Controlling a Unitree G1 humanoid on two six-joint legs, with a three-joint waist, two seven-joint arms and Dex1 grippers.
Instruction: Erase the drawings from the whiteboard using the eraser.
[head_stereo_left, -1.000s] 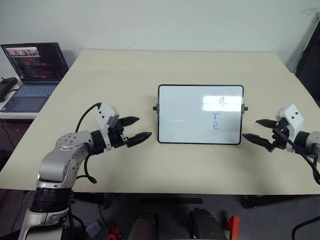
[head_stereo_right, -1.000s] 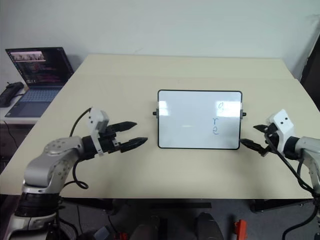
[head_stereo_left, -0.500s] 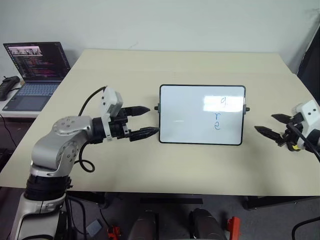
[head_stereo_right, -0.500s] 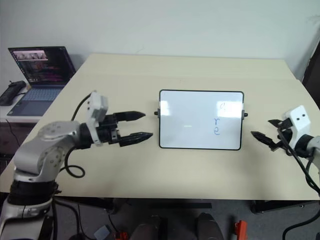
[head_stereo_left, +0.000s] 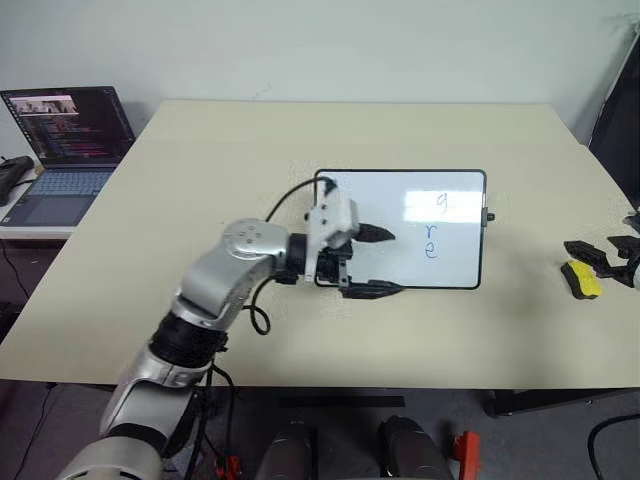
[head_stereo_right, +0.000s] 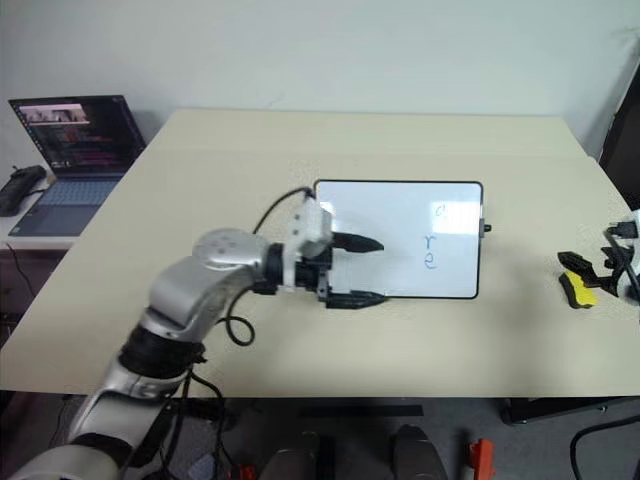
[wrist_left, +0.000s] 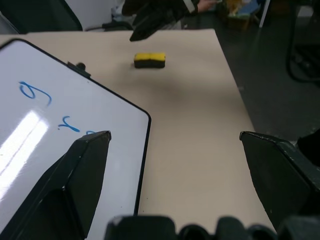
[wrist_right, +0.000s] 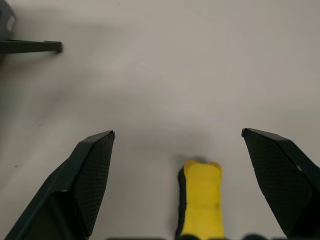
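My right gripper grabs the yellow eraser (head_stereo_left: 583, 279) by its long sides next. Then it wipes the blue drawings off the whiteboard.
The whiteboard (head_stereo_left: 370, 205) stands at the middle of the table, with the blue drawings g (head_stereo_left: 445, 203), r (head_stereo_left: 431, 231) and e (head_stereo_left: 431, 250) near its right end. My left gripper (head_stereo_left: 395, 263) is open and empty, straddling the board's near edge: one finger is over the white surface, the other over the table in front. The yellow eraser (head_stereo_left: 583, 279) lies on the table at the far right. My right gripper (wrist_right: 177, 132) is open above it, the eraser (wrist_right: 202, 205) not yet between its fingers (wrist_right: 95, 175).
An open laptop (head_stereo_left: 65, 140) stands on a side table to the left, with a black object (head_stereo_left: 10, 175) beside it. The eraser and my right gripper are close to the table's right edge. Bare tabletop surrounds the board.
My left gripper swung right, from left of the board to over its near edge. My right gripper moved right, and the eraser now shows below its fingers.
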